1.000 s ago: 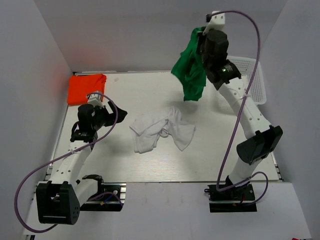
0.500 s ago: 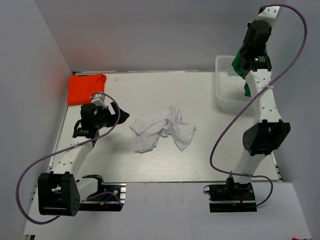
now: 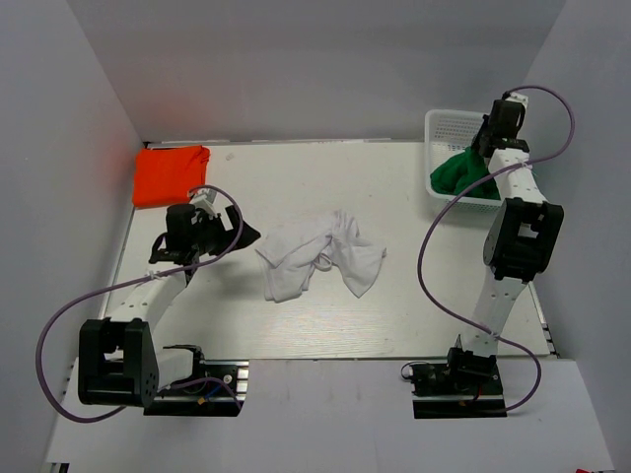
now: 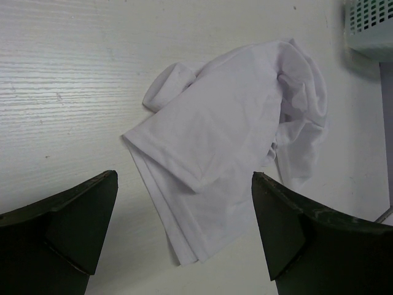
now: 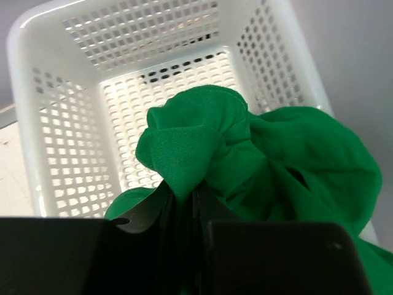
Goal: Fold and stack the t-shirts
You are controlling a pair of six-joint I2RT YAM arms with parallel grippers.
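The white t-shirt (image 3: 320, 254) needs to be spread for folding, so the left gripper should next pick it up by its edge corner (image 3: 260, 250) and the right gripper should then take the t-shirt's other side.
The white t-shirt (image 3: 320, 254) lies crumpled mid-table; in the left wrist view (image 4: 233, 135) it fills the space ahead of my fingers. My left gripper (image 3: 244, 235) (image 4: 184, 178) is open and empty, just left of the white shirt and above its edge. The orange t-shirt (image 3: 171, 174) lies folded at the back left corner. My right gripper (image 3: 480, 148) (image 5: 184, 196) is shut on a bunch of the green t-shirt (image 3: 461, 175) (image 5: 276, 153), which hangs down into the white mesh basket (image 3: 446, 121) (image 5: 61, 123).
The basket stands at the back right against the wall; its corner shows in the left wrist view (image 4: 368, 24). Grey walls close in the table on three sides. The right arm stretches up along the table's right edge.
My right arm has swung the green shirt from high over the back of the table to the right and lowered it into the basket. The left gripper shifted slightly right.
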